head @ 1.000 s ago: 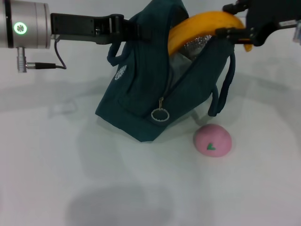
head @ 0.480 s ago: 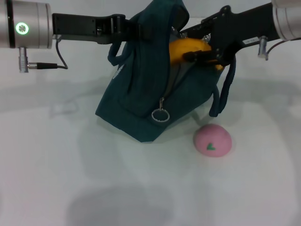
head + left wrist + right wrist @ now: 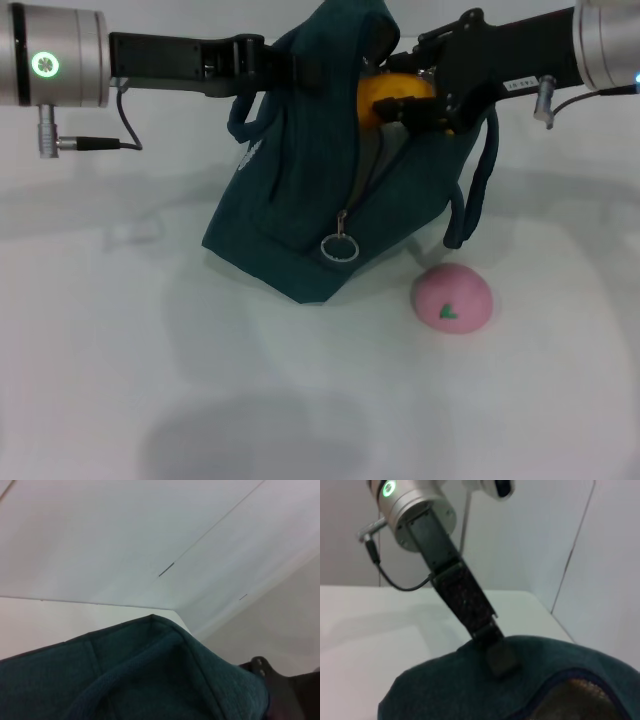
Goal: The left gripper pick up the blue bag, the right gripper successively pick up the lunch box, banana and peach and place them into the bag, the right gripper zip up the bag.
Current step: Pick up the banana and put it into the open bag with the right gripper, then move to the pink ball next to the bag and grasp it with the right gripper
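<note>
The banana point(image 3: 385, 92) sits in the blue bag's opening point(image 3: 368, 148), below the bag's lifted top edge, and would rest inside, so it is now time for my right gripper to open.
The blue bag point(image 3: 300, 190) stands tilted on the white table, its top edge lifted by my left gripper point(image 3: 292, 66), which is shut on the fabric. My right gripper point(image 3: 418, 95) reaches into the bag's open mouth from the right, shut on the banana point(image 3: 385, 92); only an orange-yellow part of the banana shows above the rim. The peach point(image 3: 452, 298) lies on the table just right of the bag's base. The right wrist view has the left gripper point(image 3: 500, 659) pinching the bag point(image 3: 460, 690), with foil lining point(image 3: 580, 696) showing. The lunch box is hidden.
The zipper's metal ring pull point(image 3: 340, 247) hangs on the bag's front, low down. One loop handle point(image 3: 478, 180) dangles on the right side above the peach. The white table point(image 3: 150, 350) stretches in front of and beside the bag.
My right gripper has carried the banana down and to the left, from above the bag into its opening; much less of the banana shows now. The left gripper, bag and peach stayed put.
</note>
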Controlling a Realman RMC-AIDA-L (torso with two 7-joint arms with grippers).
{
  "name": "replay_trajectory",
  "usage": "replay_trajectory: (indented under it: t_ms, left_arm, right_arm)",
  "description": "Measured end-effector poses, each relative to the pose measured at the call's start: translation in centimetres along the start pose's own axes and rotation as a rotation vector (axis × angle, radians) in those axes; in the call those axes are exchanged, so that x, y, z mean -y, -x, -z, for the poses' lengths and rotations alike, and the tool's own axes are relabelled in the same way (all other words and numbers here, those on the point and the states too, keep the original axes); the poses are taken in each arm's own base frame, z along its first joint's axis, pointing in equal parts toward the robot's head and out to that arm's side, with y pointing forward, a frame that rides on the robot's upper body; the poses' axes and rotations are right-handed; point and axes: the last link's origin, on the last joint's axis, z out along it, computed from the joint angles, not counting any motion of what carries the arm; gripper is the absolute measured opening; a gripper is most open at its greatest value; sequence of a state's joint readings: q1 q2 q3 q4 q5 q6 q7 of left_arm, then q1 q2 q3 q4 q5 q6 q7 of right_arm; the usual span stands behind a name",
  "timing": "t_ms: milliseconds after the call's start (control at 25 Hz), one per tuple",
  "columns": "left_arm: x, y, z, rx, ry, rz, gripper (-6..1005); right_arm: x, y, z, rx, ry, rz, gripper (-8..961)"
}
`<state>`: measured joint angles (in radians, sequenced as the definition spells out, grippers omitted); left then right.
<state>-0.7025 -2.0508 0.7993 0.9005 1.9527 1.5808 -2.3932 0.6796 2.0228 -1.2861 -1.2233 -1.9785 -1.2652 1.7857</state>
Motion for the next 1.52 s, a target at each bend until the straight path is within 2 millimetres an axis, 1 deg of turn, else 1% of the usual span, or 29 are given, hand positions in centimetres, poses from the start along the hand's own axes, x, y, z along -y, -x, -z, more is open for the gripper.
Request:
replay_trajectory:
  t_ms: [120, 240, 360, 440, 520, 560, 640, 680, 720, 760, 840, 880, 960, 1080, 1200, 1280, 1360, 1520]
  left_arm:
    - [0.0, 0.0, 0.0, 0.001, 0.001, 0.000, 53]
    - [0.0, 0.0, 0.0, 0.001, 0.001, -0.002, 54]
    - [0.0, 0.0, -0.1, 0.003, 0.004, -0.011, 54]
    - [0.0, 0.0, -0.2, 0.005, 0.006, -0.011, 53]
    - [0.1, 0.2, -0.2, 0.008, 0.009, -0.009, 53]
    - [0.1, 0.2, -0.2, 0.009, 0.008, -0.007, 53]
    - [0.3, 0.4, -0.2, 0.010, 0.009, -0.001, 54]
    - [0.4, 0.5, -0.2, 0.011, 0.010, 0.002, 54]
    - [0.5, 0.6, -0.2, 0.012, 0.011, 0.003, 54]
    - [0.6, 0.6, -0.2, 0.012, 0.012, 0.005, 54]
    - [0.7, 0.8, -0.2, 0.011, 0.011, 0.007, 54]
    - [0.7, 0.8, -0.1, 0.010, 0.010, 0.008, 54]
    - [0.9, 0.9, 0.0, 0.008, 0.006, 0.011, 53]
    - [0.9, 0.9, 0.1, 0.006, 0.004, 0.012, 53]
    - [0.9, 0.9, 0.1, 0.004, 0.002, 0.012, 53]
    - [0.9, 0.8, 0.0, 0.003, 0.002, 0.010, 53]
    - [0.8, 0.7, 0.0, 0.003, 0.003, 0.006, 53]
    - [0.9, 0.5, -0.1, -0.003, -0.002, -0.001, 54]
  right_arm:
    - [0.0, -0.3, 0.3, 0.025, -0.009, -0.023, 443]
    - [-0.1, -0.5, 0.7, 0.058, -0.012, -0.045, 505]
    - [-0.4, -0.6, 0.6, 0.081, 0.011, -0.071, 568]
    - [-0.6, -0.8, 0.7, 0.091, 0.017, -0.084, 640]
    - [-0.8, -0.8, 1.6, 0.125, 0.004, -0.089, 711]
    - [-0.9, -0.9, 2.4, 0.147, -0.010, -0.090, 747]
    - [-1.1, -1.1, 4.7, 0.202, -0.040, -0.088, 746]
    - [-1.3, -1.4, 6.6, 0.253, -0.056, -0.089, 745]
    - [-1.6, -1.6, 7.8, 0.291, -0.056, -0.090, 744]
    - [-2.0, -2.1, 9.8, 0.346, -0.067, -0.096, 743]
    - [-3.0, -3.3, 12.8, 0.412, -0.071, -0.112, 742]
    - [-3.3, -4.0, 13.5, 0.412, -0.075, -0.130, 741]
    - [-4.4, -6.4, 14.8, 0.378, -0.084, -0.188, 740]
    - [-5.8, -9.9, 15.0, 0.267, -0.083, -0.288, 738]
    - [-6.9, -12.5, 14.2, 0.166, -0.061, -0.378, 730]
    - [-7.3, -13.2, 13.5, 0.114, -0.033, -0.427, 724]
    - [-7.4, -13.4, 12.3, 0.055, -0.006, -0.460, 717]
    - [-6.9, -13.1, 9.6, -0.025, 0.011, -0.440, 704]
